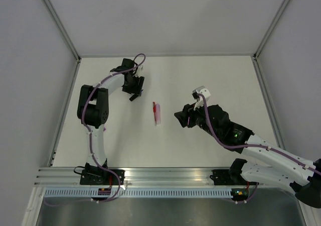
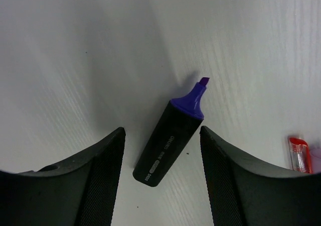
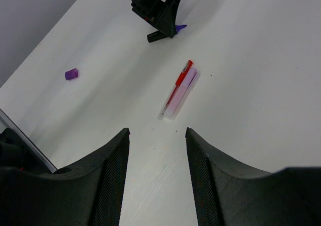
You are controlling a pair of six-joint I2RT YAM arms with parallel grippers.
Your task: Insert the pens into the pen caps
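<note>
I will next grab the purple-black pen across its body with my left gripper, so its tip and opposite end stay free and I can hand it to my right gripper for capping.
A dark purple-black pen with a bare purple tip lies flat on the white table. My left gripper straddles its barrel, open, with a gap on each side. From above, the left gripper hangs at the back left. A thin red pen and a pale pink pen lie side by side mid-table. My right gripper is open and empty, just short of their near ends. A small purple pen cap sits alone, far left in the right wrist view.
The table is boxed in by grey walls at the back and both sides, with an aluminium rail along the near edge. The left arm's elbow stands over the left part of the table.
</note>
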